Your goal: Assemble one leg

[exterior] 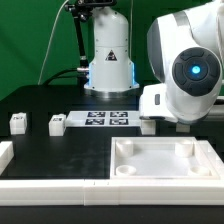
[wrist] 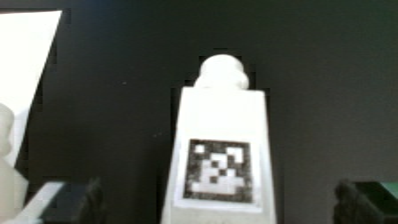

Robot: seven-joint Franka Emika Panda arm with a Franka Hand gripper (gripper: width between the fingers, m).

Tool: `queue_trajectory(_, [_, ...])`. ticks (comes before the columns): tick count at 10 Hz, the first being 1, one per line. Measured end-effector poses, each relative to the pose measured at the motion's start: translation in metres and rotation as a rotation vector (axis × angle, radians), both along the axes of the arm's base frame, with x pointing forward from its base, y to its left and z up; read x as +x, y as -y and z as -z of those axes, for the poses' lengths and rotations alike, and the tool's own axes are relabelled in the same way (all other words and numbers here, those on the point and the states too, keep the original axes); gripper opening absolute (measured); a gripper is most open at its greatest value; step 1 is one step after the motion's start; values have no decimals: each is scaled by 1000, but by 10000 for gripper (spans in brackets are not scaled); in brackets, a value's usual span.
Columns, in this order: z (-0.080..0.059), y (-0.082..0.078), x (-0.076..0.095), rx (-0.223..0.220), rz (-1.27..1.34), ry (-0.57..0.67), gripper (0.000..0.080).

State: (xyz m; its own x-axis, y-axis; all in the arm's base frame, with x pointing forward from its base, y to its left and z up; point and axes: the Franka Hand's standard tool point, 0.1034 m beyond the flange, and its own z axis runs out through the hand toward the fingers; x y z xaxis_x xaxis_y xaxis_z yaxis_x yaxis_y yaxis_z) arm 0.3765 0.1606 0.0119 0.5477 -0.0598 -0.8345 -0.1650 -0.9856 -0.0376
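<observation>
The white leg's tagged body point(wrist: 221, 175) has my open fingers reaching down beside it, so my gripper needs to close on the leg now.
In the wrist view a leg point(wrist: 217, 150) lies on the black table. It is a white block with a black-and-white tag on its face and a rounded peg at its far end. It lies between my gripper's point(wrist: 219, 205) two dark fingers point(wrist: 68, 200). The jaws are wide apart, with dark gaps on both sides of the leg, so they do not touch it. In the exterior view my gripper point(exterior: 150, 124) is low over the table at the marker board's right end. Two more legs point(exterior: 18, 122) point(exterior: 57, 123) stand at the exterior view's left.
The marker board point(exterior: 108, 119) lies mid-table in front of the robot base. The large white tray-like piece point(exterior: 165, 172) with corner sockets lies at the front right. A white rim point(exterior: 50, 188) runs along the front edge. A white shape point(wrist: 22, 60) shows beside the leg in the wrist view.
</observation>
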Motion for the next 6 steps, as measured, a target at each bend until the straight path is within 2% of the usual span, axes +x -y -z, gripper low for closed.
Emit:
queue_trajectory(4, [5, -3, -1, -3, -5, 20, 649])
queue_trajectory(6, [5, -3, -1, -3, -6, 20, 392])
